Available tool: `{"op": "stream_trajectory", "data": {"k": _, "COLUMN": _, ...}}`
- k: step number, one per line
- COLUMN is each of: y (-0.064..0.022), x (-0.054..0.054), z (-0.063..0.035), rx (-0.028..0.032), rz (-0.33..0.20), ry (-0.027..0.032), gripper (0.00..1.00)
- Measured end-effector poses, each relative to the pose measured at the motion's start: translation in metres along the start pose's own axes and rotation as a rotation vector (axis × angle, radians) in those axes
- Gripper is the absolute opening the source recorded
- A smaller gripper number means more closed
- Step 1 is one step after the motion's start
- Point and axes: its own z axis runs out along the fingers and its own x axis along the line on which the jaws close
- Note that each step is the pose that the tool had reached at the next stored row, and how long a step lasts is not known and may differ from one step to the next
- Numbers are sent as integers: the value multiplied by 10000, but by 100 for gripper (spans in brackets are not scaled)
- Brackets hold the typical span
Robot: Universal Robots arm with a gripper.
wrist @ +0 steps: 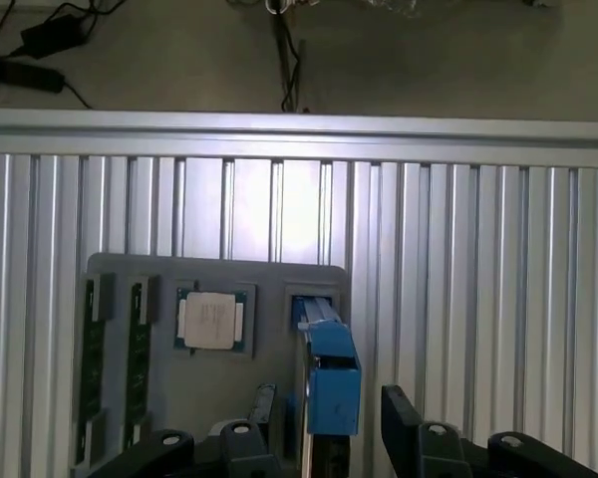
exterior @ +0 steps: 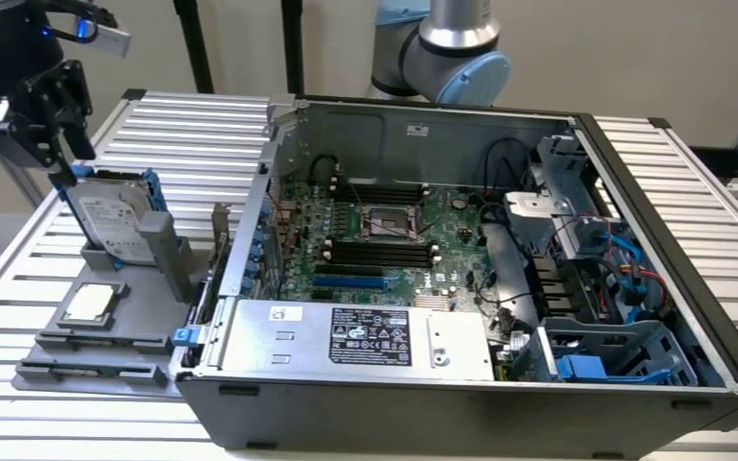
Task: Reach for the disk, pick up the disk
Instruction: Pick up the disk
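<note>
My gripper needs to move down about 4 cm before it closes on the disk, because my fingers are at the disk's upper corner and short of the disk's sides.
The disk [exterior: 115,219] stands on edge in a slot of the grey fixture [exterior: 164,252] on the exterior view's left, its white label and blue rails showing. My black gripper [exterior: 69,161] hangs at the disk's upper corner. In the wrist view the disk [wrist: 331,376] appears edge-on, topped by its blue rail. My gripper [wrist: 331,423] is open and lined up with that edge, but not yet down over the disk's sides: one finger [wrist: 264,406] is toward one side and the other finger [wrist: 403,423] stands off toward the opposite side with a gap. Nothing is clamped.
The small square chip [exterior: 92,303] [wrist: 211,322] lies in the same fixture beside the disk, with two memory sticks [wrist: 92,370] in slots further out. An open computer case [exterior: 472,288] fills the slatted metal table [exterior: 690,173] to the exterior view's right.
</note>
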Motion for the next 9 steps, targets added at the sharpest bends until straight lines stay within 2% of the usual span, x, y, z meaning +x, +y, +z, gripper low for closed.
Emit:
{"op": "stream_trajectory", "data": {"k": 4, "y": 10, "x": 8, "z": 73, "rx": 69, "rz": 56, "ry": 0, "gripper": 54}}
{"op": "stream_trajectory", "data": {"k": 9, "y": 10, "x": 8, "z": 136, "rx": 75, "rz": 135, "ry": -3, "gripper": 54}}
